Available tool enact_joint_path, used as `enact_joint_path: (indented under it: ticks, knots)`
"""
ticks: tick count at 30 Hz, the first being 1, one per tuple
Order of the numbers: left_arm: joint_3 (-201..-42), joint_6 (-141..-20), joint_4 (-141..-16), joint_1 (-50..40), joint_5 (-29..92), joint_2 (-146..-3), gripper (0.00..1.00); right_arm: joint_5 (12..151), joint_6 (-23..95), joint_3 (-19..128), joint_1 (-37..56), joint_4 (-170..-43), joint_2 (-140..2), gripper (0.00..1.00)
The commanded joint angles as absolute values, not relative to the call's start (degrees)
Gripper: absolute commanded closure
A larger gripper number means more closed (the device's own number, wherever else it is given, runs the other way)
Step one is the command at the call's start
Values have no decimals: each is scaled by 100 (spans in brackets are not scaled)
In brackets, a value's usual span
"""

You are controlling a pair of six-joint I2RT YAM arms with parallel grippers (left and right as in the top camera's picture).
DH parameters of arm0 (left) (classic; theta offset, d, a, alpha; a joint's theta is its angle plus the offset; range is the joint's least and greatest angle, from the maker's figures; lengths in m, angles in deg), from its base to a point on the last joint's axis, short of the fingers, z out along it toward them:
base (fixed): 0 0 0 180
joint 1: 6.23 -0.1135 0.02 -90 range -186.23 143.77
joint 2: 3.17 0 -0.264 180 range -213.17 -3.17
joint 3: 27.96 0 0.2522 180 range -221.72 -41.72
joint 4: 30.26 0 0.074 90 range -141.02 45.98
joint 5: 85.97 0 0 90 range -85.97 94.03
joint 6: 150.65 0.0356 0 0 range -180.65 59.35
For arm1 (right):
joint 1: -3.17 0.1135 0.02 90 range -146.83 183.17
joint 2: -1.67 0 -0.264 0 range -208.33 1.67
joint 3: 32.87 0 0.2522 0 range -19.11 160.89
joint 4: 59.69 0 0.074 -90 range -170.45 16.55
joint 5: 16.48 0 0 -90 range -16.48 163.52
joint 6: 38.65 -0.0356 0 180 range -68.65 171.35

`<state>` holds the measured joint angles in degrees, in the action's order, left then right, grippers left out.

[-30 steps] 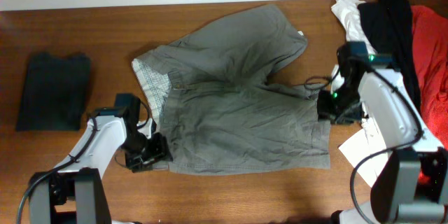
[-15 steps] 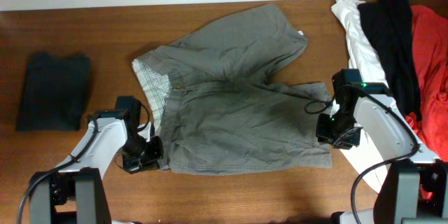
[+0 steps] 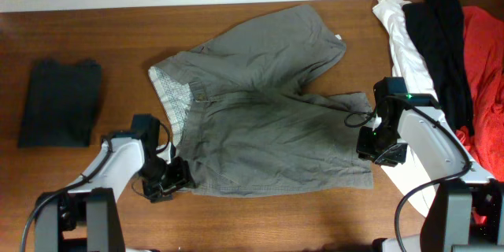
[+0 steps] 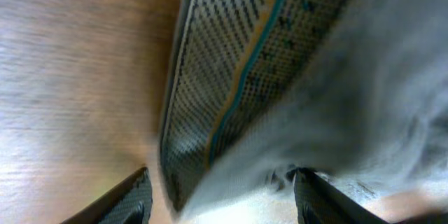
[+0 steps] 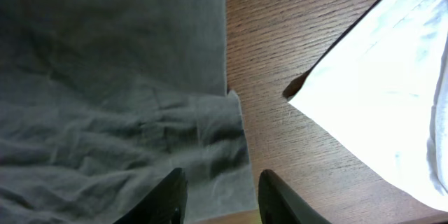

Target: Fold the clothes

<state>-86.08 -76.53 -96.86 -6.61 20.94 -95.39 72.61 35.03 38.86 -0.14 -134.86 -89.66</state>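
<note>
Next, my left gripper grabs the front waistband corner (image 3: 187, 185) (image 4: 199, 189) of the shorts, lining and cloth together, to fold one leg over the other.
The clothes (image 3: 268, 126), grey-khaki shorts, lie spread flat across the middle of the table, with the checked lining of the waistband (image 3: 167, 94) turned up at the left. My left gripper (image 3: 179, 179) sits at the shorts' front-left corner. In the blurred left wrist view the left gripper (image 4: 220, 199) is open wide, with the lining (image 4: 238, 77) and grey cloth between its fingers. My right gripper (image 3: 368, 146) is at the right leg's hem. The right gripper (image 5: 220, 199) is open, its fingers astride the flat hem corner (image 5: 227, 154).
A dark folded garment (image 3: 59, 102) lies at the far left. White (image 3: 398, 31), black (image 3: 441, 31) and red (image 3: 484, 55) garments are piled at the back right. A white sheet (image 5: 392, 91) lies just right of the hem, under my right arm.
My right arm has moved toward the table's front along the right hem. My left gripper has shifted slightly forward and right at the waistband corner. The shorts have not visibly moved.
</note>
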Motion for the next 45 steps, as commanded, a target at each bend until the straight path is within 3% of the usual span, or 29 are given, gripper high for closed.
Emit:
enact_joint_path:
  ticks: [1, 10, 13, 16, 23, 27, 37, 45]
  knots:
    - [-8169, -8210, -9181, -648, 2595, -9480, 36, 7130, 3455, 3830, 10, -13486, -8866, 62]
    - [-8162, -8291, -8947, -751, 2538, -9474, 46, 7130, 3499, 3830, 10, -13493, -8866, 62]
    - [-8178, -8293, -8853, -873, 2463, -9474, 62, 7130, 3549, 3830, 10, -13493, -8866, 62]
    - [-8178, -8291, -8809, -974, 2402, -9474, 65, 7130, 3586, 3830, 10, -13493, -8866, 61]
    - [-8180, -8291, -8814, -1044, 2052, -9474, 83, 7130, 3608, 3830, 10, -13490, -8866, 61]
    - [-8180, -8291, -8860, -1044, 2020, -9391, 100, 7128, 3601, 3830, 10, -13495, -8866, 61]
    - [-8287, -8291, -9336, -1485, 1207, -8005, 100, 7207, 3431, 3806, -226, -13632, -8866, 60]
    - [-8287, -8291, -9404, -1525, 1207, -7745, 100, 8529, 3577, 2885, -204, -13289, -8866, 61]
